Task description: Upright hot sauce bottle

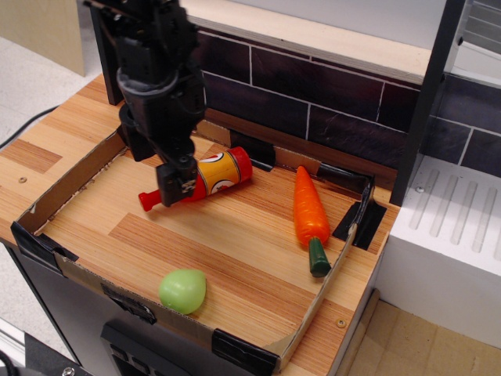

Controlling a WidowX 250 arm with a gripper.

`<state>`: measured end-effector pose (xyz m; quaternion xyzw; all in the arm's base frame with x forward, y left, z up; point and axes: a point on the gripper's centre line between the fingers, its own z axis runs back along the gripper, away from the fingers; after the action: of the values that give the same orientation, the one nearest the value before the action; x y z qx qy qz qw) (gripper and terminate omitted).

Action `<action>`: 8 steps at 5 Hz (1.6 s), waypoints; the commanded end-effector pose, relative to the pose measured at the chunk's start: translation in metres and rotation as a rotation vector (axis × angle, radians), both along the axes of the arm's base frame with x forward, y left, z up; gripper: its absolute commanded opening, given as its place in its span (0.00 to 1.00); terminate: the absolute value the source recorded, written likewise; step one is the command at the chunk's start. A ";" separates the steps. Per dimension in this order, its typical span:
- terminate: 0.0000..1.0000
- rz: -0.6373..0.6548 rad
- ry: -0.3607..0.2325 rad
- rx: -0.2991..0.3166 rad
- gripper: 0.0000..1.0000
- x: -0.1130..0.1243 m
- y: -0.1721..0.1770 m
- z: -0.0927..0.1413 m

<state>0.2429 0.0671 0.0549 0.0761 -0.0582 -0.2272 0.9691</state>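
I will grab the hot sauce bottle by its neck (167,196) next, so that my gripper can stand it upright on the bottle's base (244,163).
The hot sauce bottle (221,171) lies on its side in the cardboard tray. Its red cap (145,201) points left and its yellow label faces up. My black gripper (159,171) hangs over the neck end of the bottle with its jaws spread apart. One finger (177,186) covers the bottle's shoulder on the near side. The other finger sits behind, toward the tray's left wall. Nothing is held.
An orange carrot (309,208) with a green stem lies at the right of the tray. A green ball (182,291) sits near the front wall (86,275). A dark brick wall (329,94) stands behind, and a white unit (446,235) is to the right.
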 end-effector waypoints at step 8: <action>0.00 -0.006 0.095 -0.026 0.00 0.010 0.018 -0.045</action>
<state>0.2439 0.0832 -0.0003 0.0384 0.0017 -0.2292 0.9726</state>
